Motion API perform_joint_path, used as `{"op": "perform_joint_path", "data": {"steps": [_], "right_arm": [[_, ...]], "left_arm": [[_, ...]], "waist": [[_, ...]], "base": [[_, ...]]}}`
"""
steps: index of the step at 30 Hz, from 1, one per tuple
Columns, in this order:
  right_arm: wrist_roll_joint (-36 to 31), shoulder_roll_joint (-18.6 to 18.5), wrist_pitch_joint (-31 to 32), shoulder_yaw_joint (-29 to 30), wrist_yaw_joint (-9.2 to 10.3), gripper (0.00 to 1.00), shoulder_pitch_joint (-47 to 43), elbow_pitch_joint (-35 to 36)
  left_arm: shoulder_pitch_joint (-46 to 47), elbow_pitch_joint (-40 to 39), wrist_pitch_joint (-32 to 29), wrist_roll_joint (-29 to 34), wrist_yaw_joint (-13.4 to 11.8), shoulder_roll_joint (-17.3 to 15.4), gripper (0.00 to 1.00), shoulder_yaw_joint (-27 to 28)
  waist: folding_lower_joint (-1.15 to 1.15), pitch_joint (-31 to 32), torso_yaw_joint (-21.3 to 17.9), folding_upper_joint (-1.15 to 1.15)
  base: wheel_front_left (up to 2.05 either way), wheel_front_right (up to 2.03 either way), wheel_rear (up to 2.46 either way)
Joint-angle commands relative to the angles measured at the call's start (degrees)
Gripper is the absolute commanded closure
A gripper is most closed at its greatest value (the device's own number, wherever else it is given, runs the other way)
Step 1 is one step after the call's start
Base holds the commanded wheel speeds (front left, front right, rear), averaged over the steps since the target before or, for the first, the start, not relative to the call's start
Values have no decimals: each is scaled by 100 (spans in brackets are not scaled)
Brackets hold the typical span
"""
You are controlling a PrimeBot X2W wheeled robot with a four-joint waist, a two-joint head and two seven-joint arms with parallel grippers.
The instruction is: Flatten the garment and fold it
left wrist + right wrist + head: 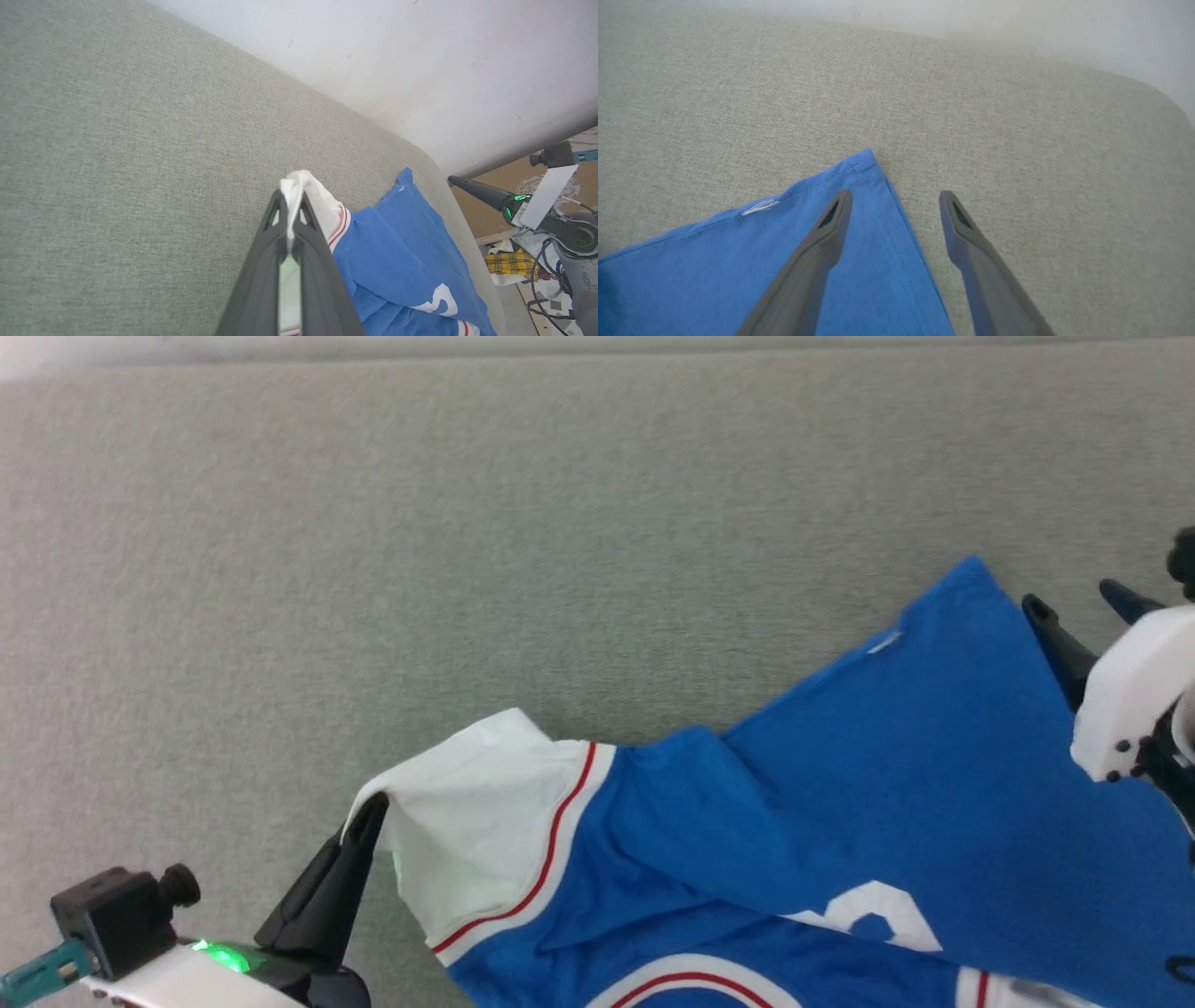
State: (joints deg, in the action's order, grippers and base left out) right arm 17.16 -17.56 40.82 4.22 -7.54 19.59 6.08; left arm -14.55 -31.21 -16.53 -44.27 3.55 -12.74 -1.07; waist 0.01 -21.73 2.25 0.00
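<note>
The jersey's blue body is rumpled and partly folded over on the fabric. My right gripper will pinch the jersey by its stitched hem edge (904, 224) next.
The garment (840, 821) is a royal-blue jersey with a white sleeve (471, 821) trimmed in red. It lies rumpled on the grey-green fabric surface at the lower right of the head view. My left gripper (369, 807) is shut on the edge of the white sleeve, pinching it between the fingertips (292, 205). My right gripper (894, 198) stands open over the blue hem corner (866, 172), one finger above the cloth, the other above bare fabric. In the head view the right gripper (1078, 602) sits at the right edge beside that corner (971, 579).
The grey-green upholstered surface (467, 569) stretches far and left of the garment. A pale wall (420, 56) rises behind it. Past its rounded right end are a brown floor, cables and a yellow checked cloth (511, 263).
</note>
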Motion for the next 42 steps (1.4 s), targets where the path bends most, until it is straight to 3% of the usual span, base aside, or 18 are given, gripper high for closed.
{"op": "perform_joint_path", "data": {"steps": [1,11,12,13,14,20,27,35,42], "right_arm": [[-33,-82,-12,-70,5,0,155,-173],[-37,-358,12,-277,5,0,475,-1047],[-12,-377,42,-322,5,7,480,-1085],[8,-400,84,-379,5,59,478,-1114],[37,-413,146,-427,5,100,472,-1139],[158,-478,383,-621,5,100,477,-1069],[219,-197,-304,-294,5,100,602,-780],[268,336,-1241,48,5,100,848,-126],[138,433,-1697,-32,5,100,1762,-165]], "left_arm": [[114,25,45,27,44,17,100,-22],[294,198,195,0,106,85,100,-119],[300,211,205,-3,110,88,100,-125],[304,223,212,-4,112,89,100,-128],[306,233,219,-4,113,87,100,-127],[338,247,227,-5,113,58,100,-108],[849,341,496,206,47,34,100,105],[2258,892,1022,818,-278,165,100,220],[4296,1650,1027,1483,-415,-209,100,171]], "waist": [[-1,-331,340,0],[-1,-590,628,0],[-1,-597,638,0],[-1,-598,642,0],[-1,-596,641,0],[-1,-506,573,0],[-1,-85,352,0],[-1,630,-15,0],[-1,1123,-324,0]], "base": [[0,0,0],[0,0,0],[0,0,0],[0,0,0],[0,0,0],[0,0,0],[0,0,0],[0,0,0],[0,0,0]]}}
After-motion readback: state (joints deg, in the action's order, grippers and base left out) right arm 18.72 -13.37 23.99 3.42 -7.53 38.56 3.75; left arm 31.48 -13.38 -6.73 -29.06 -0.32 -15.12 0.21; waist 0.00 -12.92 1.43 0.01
